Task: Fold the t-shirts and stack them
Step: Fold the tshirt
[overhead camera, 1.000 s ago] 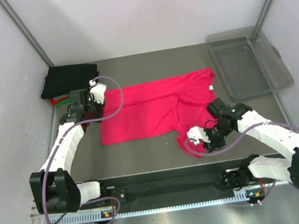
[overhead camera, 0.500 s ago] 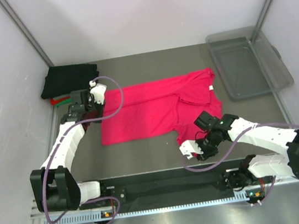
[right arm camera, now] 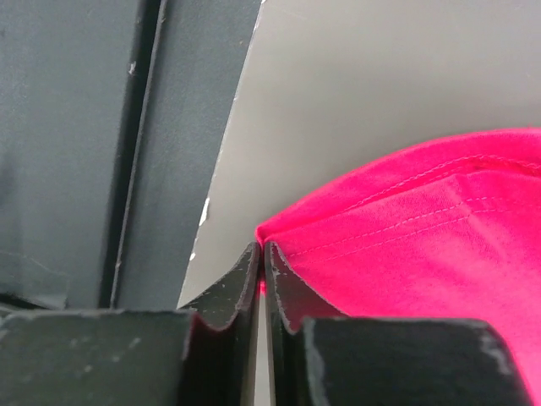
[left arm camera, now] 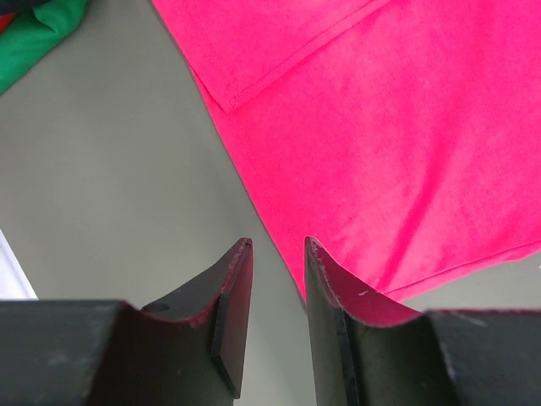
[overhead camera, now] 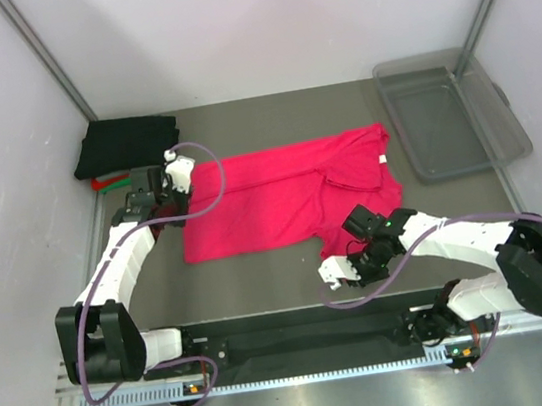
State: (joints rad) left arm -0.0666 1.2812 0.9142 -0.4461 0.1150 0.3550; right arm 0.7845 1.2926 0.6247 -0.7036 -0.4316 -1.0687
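The robot's left gripper will next grab the pinkish-red t-shirt (overhead camera: 275, 197) by its bottom hem corner (overhead camera: 190, 259), to fold the t-shirt's near side across it.
A pinkish-red t-shirt (overhead camera: 275, 197) lies spread flat in the middle of the table, its white neck label (overhead camera: 382, 160) at the right. My right gripper (overhead camera: 347, 253) is at the shirt's near right corner, and in the right wrist view its jaws (right arm camera: 262, 250) are shut on the folded hem (right arm camera: 397, 228). My left gripper (overhead camera: 168, 205) hovers at the shirt's left edge. It stands open (left arm camera: 277, 245) over bare table, with the right fingertip (left arm camera: 325, 271) over the cloth's edge (left arm camera: 397, 169). A folded black t-shirt (overhead camera: 126, 142) tops red and green ones (overhead camera: 106, 182) at the back left.
A clear plastic bin (overhead camera: 450, 112) stands at the back right. The black base rail (right arm camera: 127, 127) runs along the near edge, close to the right gripper. Grey walls close in on both sides. A green shirt edge (left arm camera: 38, 38) shows in the left wrist view.
The right arm has swung left and toward the near edge to the shirt's hem, and its jaws have closed on it. The left arm has hardly moved.
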